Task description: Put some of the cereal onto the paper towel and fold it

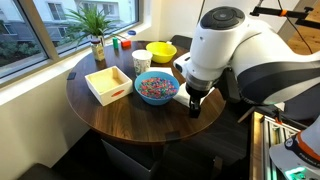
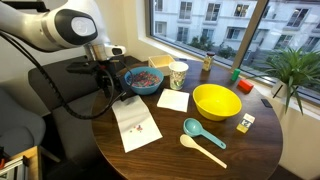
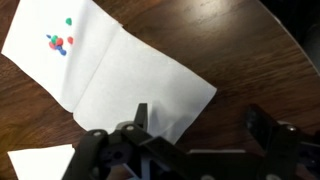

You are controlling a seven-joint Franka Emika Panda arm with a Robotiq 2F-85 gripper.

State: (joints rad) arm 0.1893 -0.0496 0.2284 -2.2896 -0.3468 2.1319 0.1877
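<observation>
My gripper pinches the edge of the paper towel [image 2: 135, 122] near its bare corner next, away from the cereal pieces, to fold the towel over them.
A white paper towel [image 2: 135, 122] lies flat and unfolded on the round wooden table [image 2: 250, 150]. A few coloured cereal pieces [image 3: 58, 42] sit near one corner of the towel [image 3: 120, 70]. A blue bowl of cereal [image 2: 145, 80] stands just beyond it and shows in both exterior views [image 1: 155, 87]. My gripper [image 3: 200, 125] is open and empty. It hangs low over the towel's edge, with one finger over the paper and the other over bare wood. In an exterior view it [image 2: 108, 85] is between the bowl and the towel. The arm partly hides the towel in the exterior view from the bowl's side.
A white cup [image 2: 178, 73], a yellow bowl [image 2: 215, 100], a smaller white napkin [image 2: 173, 100], a teal scoop [image 2: 205, 132] and a wooden spoon [image 2: 200, 148] share the table. A white square tray [image 1: 108, 83] sits beside the blue bowl. A potted plant [image 1: 96, 30] stands by the window.
</observation>
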